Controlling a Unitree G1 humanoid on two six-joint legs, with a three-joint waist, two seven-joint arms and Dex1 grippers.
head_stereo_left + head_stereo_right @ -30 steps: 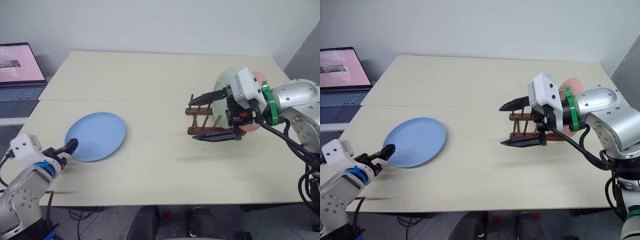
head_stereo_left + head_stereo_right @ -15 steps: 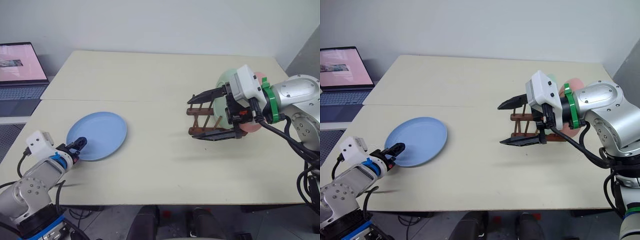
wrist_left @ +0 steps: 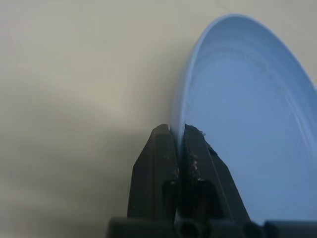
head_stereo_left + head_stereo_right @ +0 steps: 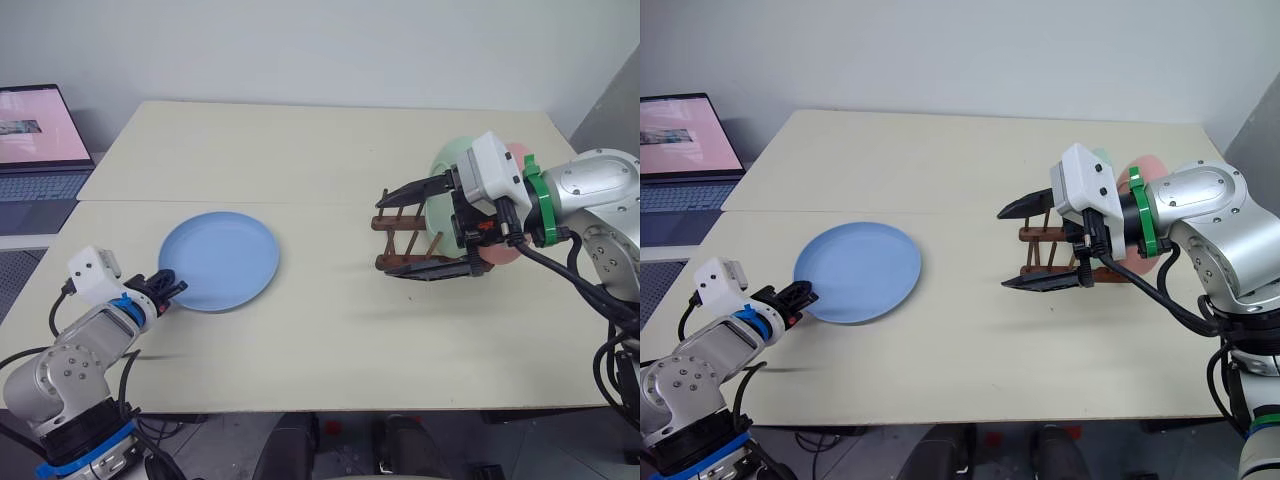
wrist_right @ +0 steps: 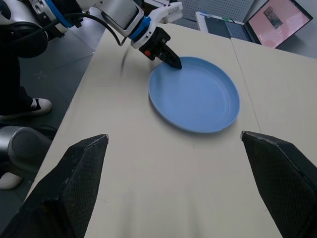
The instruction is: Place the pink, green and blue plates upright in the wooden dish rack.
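The robot's right gripper should stand the blue plate upright in the wooden dish rack, so next it should grab the plate by its rim.
The blue plate lies on the left part of the table, and my left gripper is shut on its near-left rim. In the left wrist view the two black fingers pinch the plate's edge. The wooden dish rack stands at the right, with the green plate and the pink plate upright in it, partly hidden by my right arm. My right gripper hangs open over the rack's left end, with nothing between its fingers, pointing toward the blue plate.
An open laptop sits on a separate surface off the table's far left corner. The cream table has a seam running across its middle. A dark cable hangs from my right arm near the table's right edge.
My left gripper has shut on the blue plate's rim. The plate has slid to the right across the table with it. My right arm has stayed put.
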